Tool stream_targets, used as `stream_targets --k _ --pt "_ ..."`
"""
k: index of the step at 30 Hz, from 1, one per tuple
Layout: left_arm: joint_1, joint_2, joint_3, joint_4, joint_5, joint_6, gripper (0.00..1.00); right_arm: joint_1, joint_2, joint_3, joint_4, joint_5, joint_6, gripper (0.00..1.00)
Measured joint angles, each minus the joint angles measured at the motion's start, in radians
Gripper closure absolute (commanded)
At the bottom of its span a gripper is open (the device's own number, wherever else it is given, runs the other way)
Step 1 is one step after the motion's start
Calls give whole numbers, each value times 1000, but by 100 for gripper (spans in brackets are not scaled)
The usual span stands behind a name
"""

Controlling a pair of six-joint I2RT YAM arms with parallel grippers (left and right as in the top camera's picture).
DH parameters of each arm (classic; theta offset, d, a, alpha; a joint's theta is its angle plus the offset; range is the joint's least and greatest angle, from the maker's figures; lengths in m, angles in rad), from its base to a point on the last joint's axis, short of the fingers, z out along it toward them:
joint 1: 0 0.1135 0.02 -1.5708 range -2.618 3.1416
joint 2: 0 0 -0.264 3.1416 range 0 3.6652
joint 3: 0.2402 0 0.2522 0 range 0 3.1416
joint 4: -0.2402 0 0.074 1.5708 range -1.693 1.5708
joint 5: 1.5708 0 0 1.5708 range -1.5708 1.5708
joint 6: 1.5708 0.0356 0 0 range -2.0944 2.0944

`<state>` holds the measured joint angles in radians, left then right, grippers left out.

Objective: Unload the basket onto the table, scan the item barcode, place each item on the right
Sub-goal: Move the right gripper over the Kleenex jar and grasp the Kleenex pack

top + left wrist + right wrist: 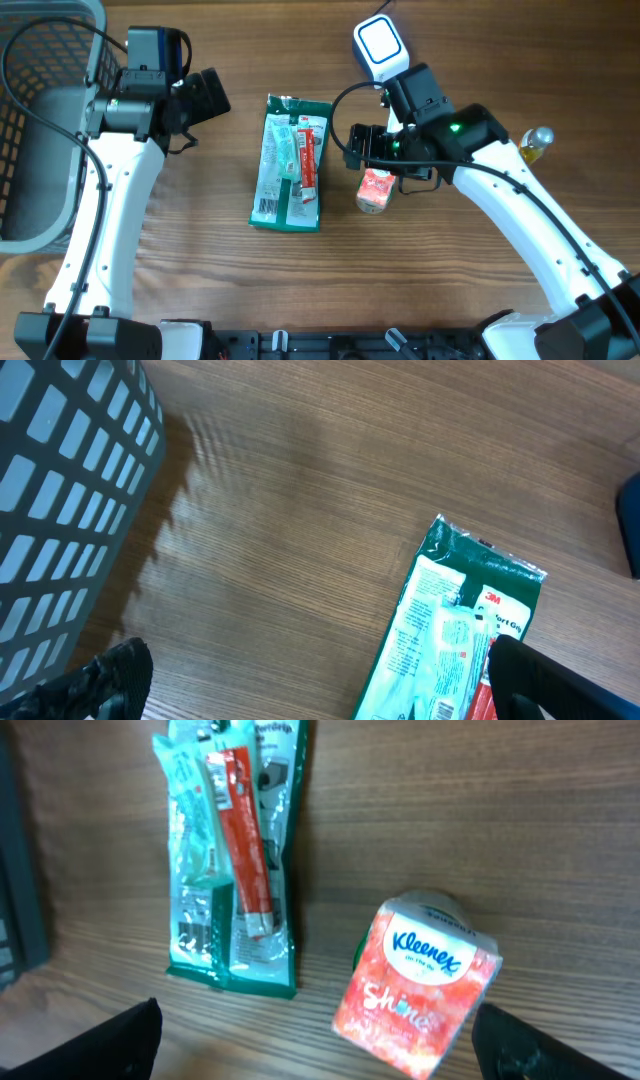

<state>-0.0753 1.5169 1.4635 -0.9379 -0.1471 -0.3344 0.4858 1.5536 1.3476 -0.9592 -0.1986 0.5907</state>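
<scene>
The robot's right gripper needs to take hold of the tissue box by its edge near the Shine lettering (375, 190) (395, 1026), so that the box's broad sides stay free.
A small orange Kleenex tissue pack lies on top of a round jar on the wooden table, askew, beside a flat green packet (290, 160) with a red tube lying on top of it. My right gripper (373, 152) hovers just above the tissue pack, open. In the right wrist view the tissue pack (415, 985) lies between the wide-apart fingertips (130, 1040), and neither touches it. The packet (225, 850) shows a barcode near its lower edge. My left gripper (205, 95) is open over bare table left of the packet, nothing between its fingers (110, 680). The packet's corner (450, 630) lies near its right finger.
A grey mesh basket (40, 120) fills the table's left edge, with its wall (60, 510) close to my left gripper. A white device with a lit square face (380, 42) stands behind the right arm. A small yellow bottle (535, 142) stands at the right.
</scene>
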Motion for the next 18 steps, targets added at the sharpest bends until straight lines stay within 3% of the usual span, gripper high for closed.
stream_targets --k 2,5,12,18 --pt "0 0 0 0 0 0 0 0 0 -21 14 2 4 1" --pt "0 0 0 0 0 0 0 0 0 -40 29 5 10 9" --pt "0 0 0 0 0 0 0 0 0 -100 60 13 23 44" --pt "0 0 0 0 0 0 0 0 0 -104 64 13 18 43"
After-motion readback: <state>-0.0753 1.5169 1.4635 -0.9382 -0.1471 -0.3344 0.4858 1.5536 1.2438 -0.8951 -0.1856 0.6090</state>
